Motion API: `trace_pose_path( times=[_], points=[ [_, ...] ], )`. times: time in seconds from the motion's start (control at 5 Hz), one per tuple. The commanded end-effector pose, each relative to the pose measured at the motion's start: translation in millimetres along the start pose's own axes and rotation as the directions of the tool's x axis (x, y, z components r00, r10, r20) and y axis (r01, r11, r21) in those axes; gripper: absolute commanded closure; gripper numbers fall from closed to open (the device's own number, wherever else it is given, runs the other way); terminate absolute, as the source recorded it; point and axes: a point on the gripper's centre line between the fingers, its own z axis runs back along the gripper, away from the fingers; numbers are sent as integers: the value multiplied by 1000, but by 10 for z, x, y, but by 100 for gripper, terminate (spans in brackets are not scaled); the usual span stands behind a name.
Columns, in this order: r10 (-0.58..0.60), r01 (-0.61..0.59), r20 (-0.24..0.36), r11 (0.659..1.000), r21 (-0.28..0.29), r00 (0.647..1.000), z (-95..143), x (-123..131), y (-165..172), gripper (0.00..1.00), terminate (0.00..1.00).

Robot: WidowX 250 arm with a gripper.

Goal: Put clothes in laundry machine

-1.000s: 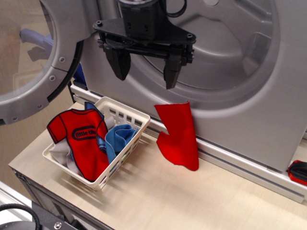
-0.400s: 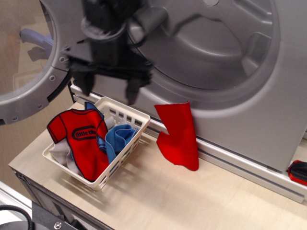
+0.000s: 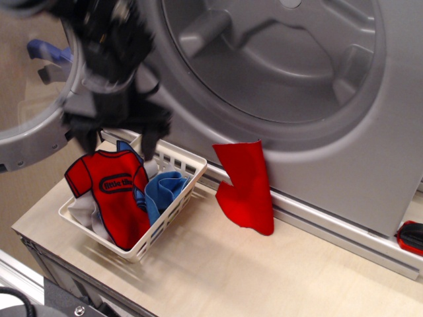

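Observation:
My gripper grabs the red T-shirt's chest next, along with the blue cloth beside it. Then my gripper loads the T-shirt into the washer's drum point(image 3: 277, 66).
The red T-shirt point(image 3: 114, 191) with dark trim and an oval logo lies over the left side of a white slotted basket point(image 3: 173, 212), with the blue cloth point(image 3: 164, 190) bunched beside it. My gripper point(image 3: 117, 142) is blurred by motion, open and empty, fingers pointing down just above the T-shirt's collar. The silver-grey washer point(image 3: 330, 152) fills the back, its drum mouth point(image 3: 277, 59) open with grey paddles showing and its clear-windowed door point(image 3: 30, 99) swung out to the left.
A plain red cloth point(image 3: 246, 186) hangs from the washer's front ledge onto the wooden tabletop point(image 3: 251, 271). A grey cloth point(image 3: 79, 211) lies under the T-shirt in the basket. A red and black object point(image 3: 411, 236) sits at the right edge.
My gripper has swept from in front of the drum mouth leftward and down, to just above the T-shirt in the basket. The clothes have not moved.

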Motion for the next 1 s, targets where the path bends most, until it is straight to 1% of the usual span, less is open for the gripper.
trace_pose_path(
  times=[0.0,0.2,0.4,0.6,0.8],
  points=[
    [-47,46,-16,998,-53,999,-400,-59,-50,0,0],
    [-5,5,-5,995,-100,1000,-466,-69,-116,0,0],
    [42,-43,-15,996,-84,999,-544,-67,-128,0,0],
    [54,-55,-22,996,-67,998,-634,-99,-135,0,0],
    [101,-103,-30,994,-46,994,-764,-78,-128,0,0]
  ],
)
